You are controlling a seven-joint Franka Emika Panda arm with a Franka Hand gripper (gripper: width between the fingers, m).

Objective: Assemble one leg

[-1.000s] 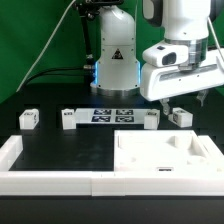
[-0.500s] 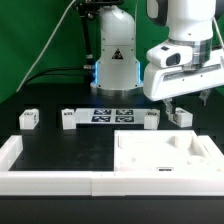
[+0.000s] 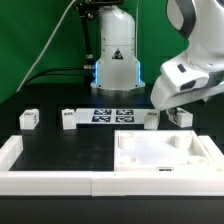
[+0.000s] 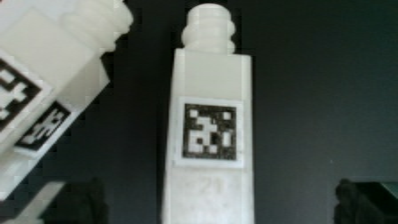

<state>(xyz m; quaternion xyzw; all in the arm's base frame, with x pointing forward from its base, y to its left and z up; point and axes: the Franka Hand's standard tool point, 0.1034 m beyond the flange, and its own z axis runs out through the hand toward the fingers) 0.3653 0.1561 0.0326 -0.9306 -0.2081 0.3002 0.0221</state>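
Note:
I should next pick up the white leg with my gripper by its tagged body point(image 4: 210, 135), so that the leg's narrow end stays free to join the white panel.
A white leg point(image 4: 214, 120) with a black-and-white tag lies lengthwise between my gripper's point(image 4: 217, 205) two dark fingers, which stand wide apart on either side of it without touching it. A second tagged leg point(image 4: 54, 80) lies tilted beside it. In the exterior view, two legs point(image 3: 150, 120) point(image 3: 181, 116) sit under the arm's white hand point(image 3: 190, 82), a fingertip of which shows by the right leg. Two more legs point(image 3: 27, 118) point(image 3: 68, 119) lie end-on at the exterior view's left.
The marker board point(image 3: 113, 115) lies in front of the robot base. The large flat white panel point(image 3: 150, 158) with corner recesses lies at the front right. A low white wall point(image 3: 40, 182) runs along the front and left.
The arm's hand has dropped lower and tilted over the two legs at the exterior view's right. The legs and panel have not moved.

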